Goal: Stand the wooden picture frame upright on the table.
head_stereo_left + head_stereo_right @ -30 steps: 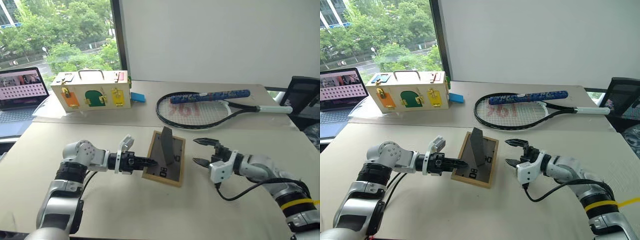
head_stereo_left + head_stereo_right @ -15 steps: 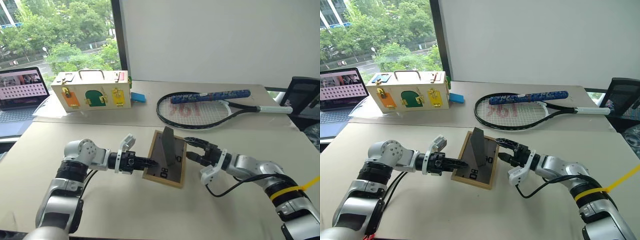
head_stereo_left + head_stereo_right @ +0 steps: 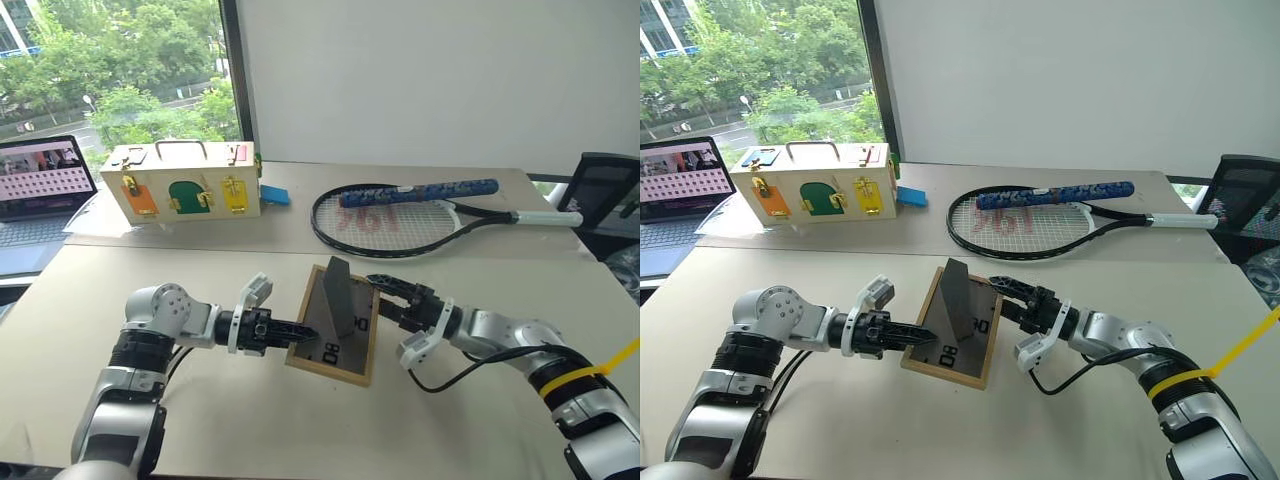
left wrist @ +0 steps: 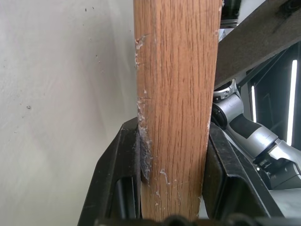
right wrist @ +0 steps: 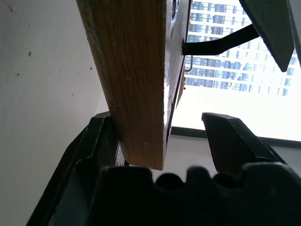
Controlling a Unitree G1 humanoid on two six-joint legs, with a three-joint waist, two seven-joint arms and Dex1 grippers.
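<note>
The picture frame [image 3: 330,345] needs to stand upright, so my right gripper should next grab its long wooden side edge [image 3: 368,350].
The wooden picture frame [image 3: 330,345] is tilted over the table [image 3: 250,430], grey back panel up and prop leg [image 3: 335,295] sticking out. My left gripper [image 3: 298,329] is shut on its left edge; the left wrist view shows both fingers [image 4: 120,179] pressed against the wood [image 4: 176,94]. My right gripper [image 3: 382,298] straddles the right edge, still open. In the right wrist view one finger [image 5: 89,155] lies against the wooden edge [image 5: 131,70], while the other finger [image 5: 230,136] stands off with a gap.
A tennis racket [image 3: 400,215] lies behind the frame. At the back left stand a cream box with coloured doors [image 3: 185,185], a small blue object [image 3: 275,195] and a laptop [image 3: 40,185]. A black chair [image 3: 610,190] stands at the far right.
My right gripper has come in from the right, rolled, and narrowed its jaws around the frame's right edge. The left gripper keeps its hold on the frame.
</note>
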